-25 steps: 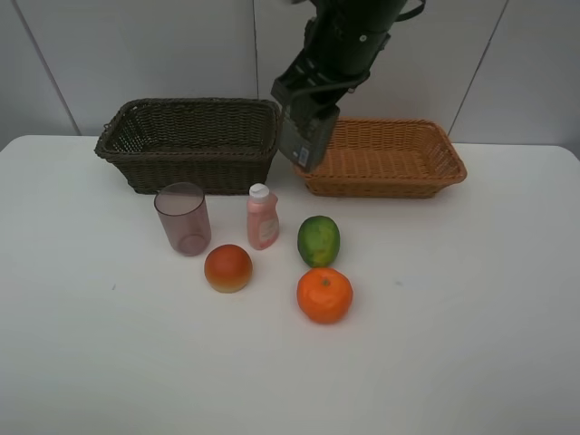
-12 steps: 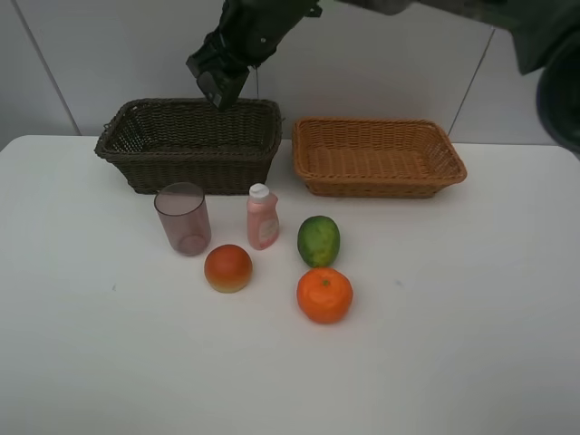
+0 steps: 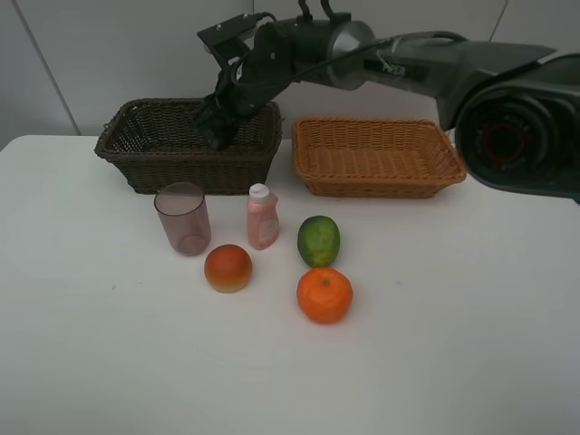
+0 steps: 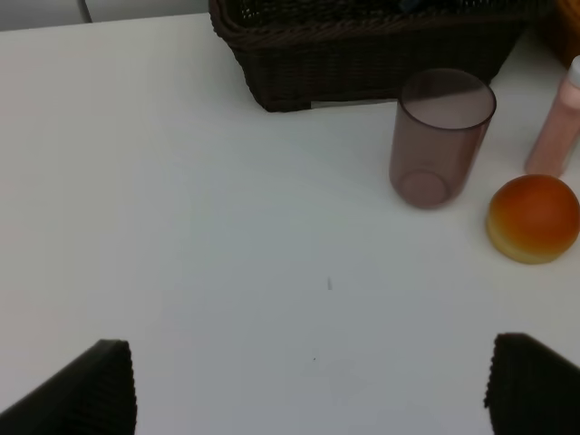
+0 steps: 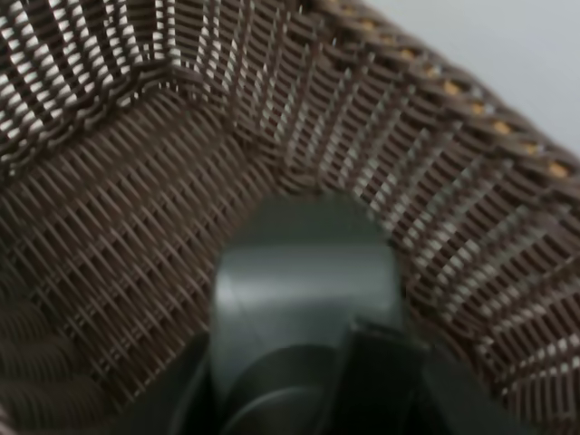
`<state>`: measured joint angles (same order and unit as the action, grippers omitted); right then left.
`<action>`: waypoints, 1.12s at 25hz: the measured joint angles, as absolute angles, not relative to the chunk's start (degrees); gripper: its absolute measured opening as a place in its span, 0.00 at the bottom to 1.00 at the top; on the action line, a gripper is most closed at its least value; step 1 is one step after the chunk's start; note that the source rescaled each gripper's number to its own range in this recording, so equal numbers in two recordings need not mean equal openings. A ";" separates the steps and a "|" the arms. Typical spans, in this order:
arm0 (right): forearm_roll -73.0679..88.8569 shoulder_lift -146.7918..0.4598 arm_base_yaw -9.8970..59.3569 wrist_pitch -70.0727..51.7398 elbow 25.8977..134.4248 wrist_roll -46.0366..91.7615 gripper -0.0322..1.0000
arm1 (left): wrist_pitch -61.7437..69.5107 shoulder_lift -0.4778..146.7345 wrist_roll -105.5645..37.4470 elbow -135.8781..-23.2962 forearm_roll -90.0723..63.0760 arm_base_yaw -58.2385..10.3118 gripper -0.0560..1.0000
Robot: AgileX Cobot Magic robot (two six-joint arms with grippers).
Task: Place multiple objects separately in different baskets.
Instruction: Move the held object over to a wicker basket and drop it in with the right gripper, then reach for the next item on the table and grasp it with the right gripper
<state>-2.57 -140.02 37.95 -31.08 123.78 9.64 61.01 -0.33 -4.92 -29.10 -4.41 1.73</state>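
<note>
My right gripper should release the pump bottle now: the dark brown basket's sides surround the pump bottle's lower end [image 5: 313, 231], so it would settle inside.
My right gripper [image 3: 217, 130] reaches across the middle and dips into the deep dark brown basket [image 3: 145, 156]. It is shut on a dark grey box [image 5: 304, 272], which the right wrist view shows just above the basket's woven floor [image 5: 127, 227]. The light orange-tan basket [image 3: 381, 124] stands empty beside it. On the table in front stand the mauve cup [image 3: 183, 217], the pink bottle [image 3: 263, 217], the green fruit [image 3: 318, 240], the orange [image 3: 324, 294] and the red-orange fruit [image 3: 227, 268]. My left gripper [image 4: 313, 399] hangs open over bare table, short of the cup [image 4: 441, 136].
The white table [image 3: 471, 317] meets a pale wall just behind both baskets. In the left wrist view the red-orange fruit [image 4: 533, 217] and pink bottle [image 4: 557, 131] lie beside the cup, with the dark basket [image 4: 362, 63] behind them.
My right arm swung left from the gap between the baskets, passed high over the dark one, then came down into it with the grey item. The left gripper stayed open.
</note>
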 joint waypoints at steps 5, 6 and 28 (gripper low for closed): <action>-1.61 -140.48 37.95 -30.57 123.78 9.64 0.10 | 61.01 -0.33 -4.92 -29.10 -4.41 1.73 1.00; -1.57 -140.48 37.95 -29.99 123.82 9.64 0.19 | 61.01 -0.33 -4.92 -29.10 -4.41 1.73 1.00; -4.01 -123.54 37.95 -59.51 118.06 -3.39 1.00 | 61.01 -0.33 -4.97 -29.10 -4.41 1.73 1.00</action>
<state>-4.01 -123.54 37.95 -59.51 118.06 -3.39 61.01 -0.33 -4.97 -29.10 -4.41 1.73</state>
